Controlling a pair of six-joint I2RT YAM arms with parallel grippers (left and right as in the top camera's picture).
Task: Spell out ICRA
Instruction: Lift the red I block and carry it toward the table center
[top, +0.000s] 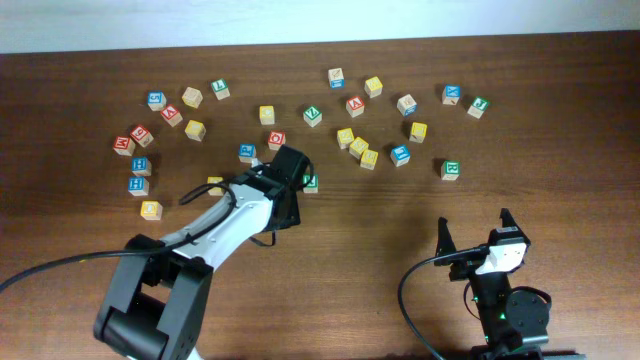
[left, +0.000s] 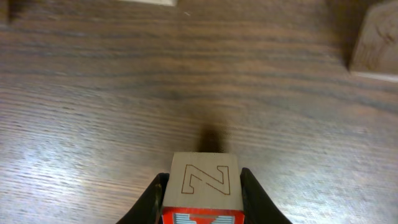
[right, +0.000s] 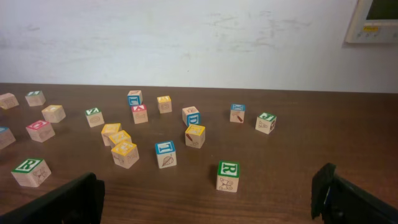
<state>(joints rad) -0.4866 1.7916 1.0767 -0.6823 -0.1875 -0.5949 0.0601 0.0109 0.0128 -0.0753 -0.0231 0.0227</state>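
Observation:
The wooden cube is still hanging short of the open front tabletop, so I should lower it toward that spot before my left gripper lets it go.
My left gripper is shut on a small wooden cube just above the table. The cube shows an outlined Z on a bare wood face and a red face below it; I cannot tell which letter that red face carries. From overhead the left gripper hides this cube. A green R cube lies right beside it, and another green R cube stands alone at the right. A red A cube sits farther back. My right gripper stands open and empty near the front edge.
Many other lettered cubes, yellow, blue and red, are scattered across the back half of the table. A white wall rises behind the table. The right gripper stays at the front right.

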